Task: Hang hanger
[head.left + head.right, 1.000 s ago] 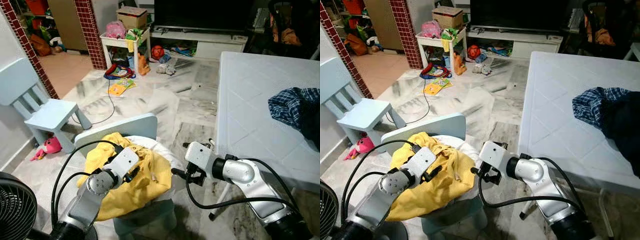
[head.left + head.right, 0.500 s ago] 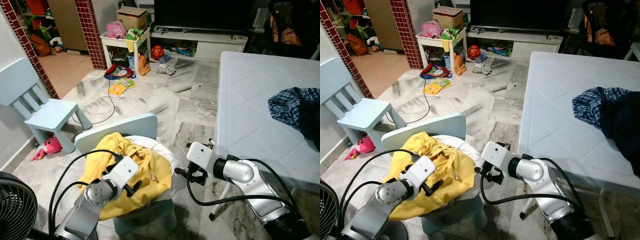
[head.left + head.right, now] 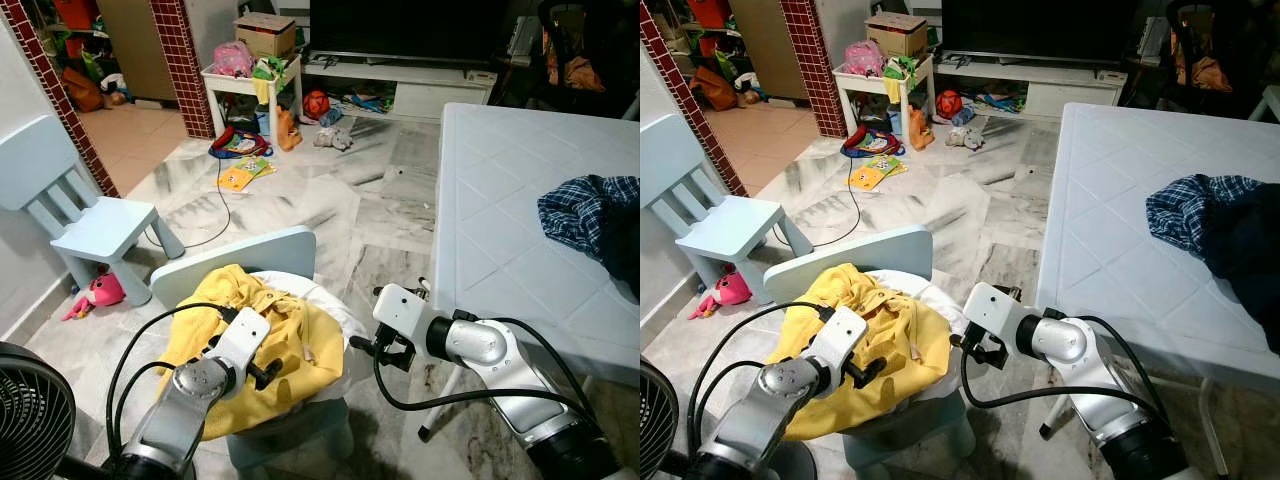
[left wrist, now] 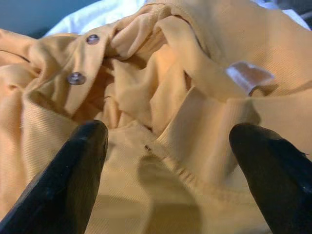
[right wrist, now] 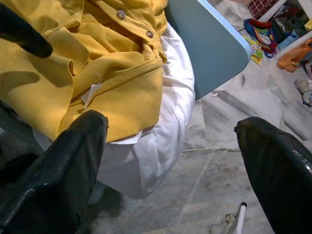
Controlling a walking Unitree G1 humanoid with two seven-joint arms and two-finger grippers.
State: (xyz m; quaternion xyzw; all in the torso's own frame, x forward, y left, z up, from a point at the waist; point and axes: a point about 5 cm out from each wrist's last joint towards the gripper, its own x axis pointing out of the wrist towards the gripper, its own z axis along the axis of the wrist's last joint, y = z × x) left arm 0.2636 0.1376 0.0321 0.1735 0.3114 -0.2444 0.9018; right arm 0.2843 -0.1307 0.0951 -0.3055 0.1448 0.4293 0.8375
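The left gripper will next grab the yellow shirt by the raised fold at its button placket, because the cloth around it lies loose over the chair.
A yellow buttoned shirt (image 3: 290, 335) lies crumpled over a white garment (image 3: 340, 310) on a small light-blue chair (image 3: 240, 258) right in front of me. My left gripper (image 4: 170, 146) is open just above the shirt's collar and button placket, one finger (image 4: 73, 170) on each side of a fold. My right gripper (image 3: 368, 348) is open too, holding nothing, low beside the chair's right edge. In the right wrist view its fingers (image 5: 53, 165) frame the shirt (image 5: 97, 63) and the white garment (image 5: 161, 126) hanging off the seat.
A white table (image 3: 500, 200) on the right carries a blue plaid garment (image 3: 585, 215). At left stand a second small blue chair (image 3: 95, 225), a pink toy (image 3: 95, 293) and a fan (image 3: 30, 415). Toys and a cable litter the marble floor behind.
My left gripper has drawn back a little and dropped lower over the yellow shirt. The right arm has barely moved.
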